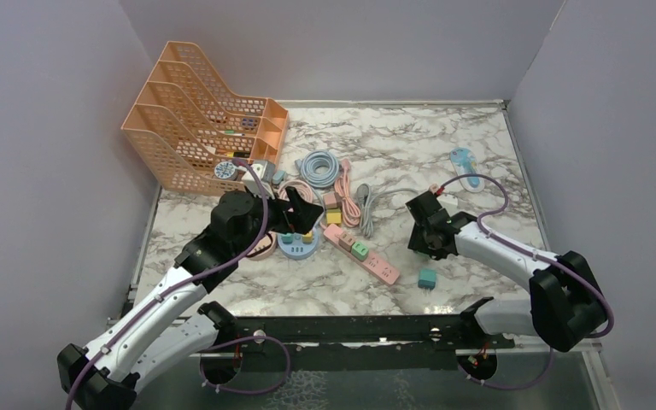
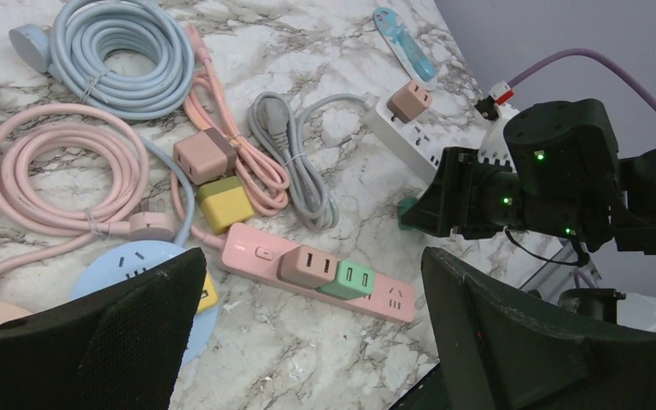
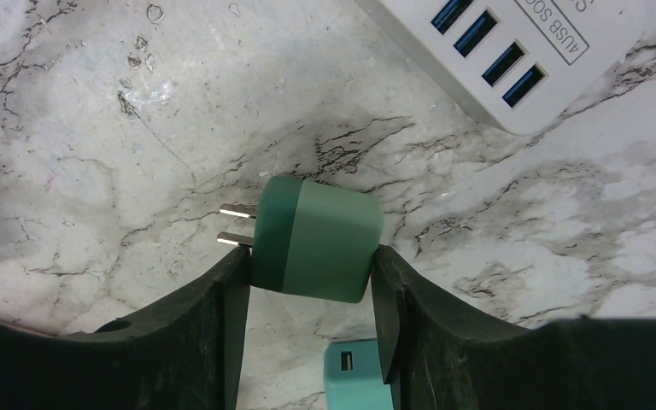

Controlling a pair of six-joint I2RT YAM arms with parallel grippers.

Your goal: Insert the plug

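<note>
The plug's body has to stay free for my right gripper to insert, so my left gripper needs to grab the plug's sides near the prong end (image 2: pixel 406 212).
A dark green plug (image 3: pixel 316 239) with two metal prongs pointing left sits between my right gripper's (image 3: pixel 307 265) fingers, which press on both its sides just above the marble table. A white power strip (image 3: pixel 512 51) with blue USB ports lies beyond it. In the top view my right gripper (image 1: pixel 431 235) is right of the pink power strip (image 1: pixel 363 252). My left gripper (image 2: pixel 312 254) hangs open above the pink power strip (image 2: pixel 397 301), which carries a brown plug (image 2: pixel 307 266) and a mint one (image 2: pixel 350 280).
A teal plug (image 1: pixel 427 278) lies loose near the right gripper. A round blue socket (image 1: pixel 297 245), coiled blue cable (image 1: pixel 318 166), pink and grey cables and more plugs crowd the middle. An orange file rack (image 1: pixel 196 111) stands at the back left.
</note>
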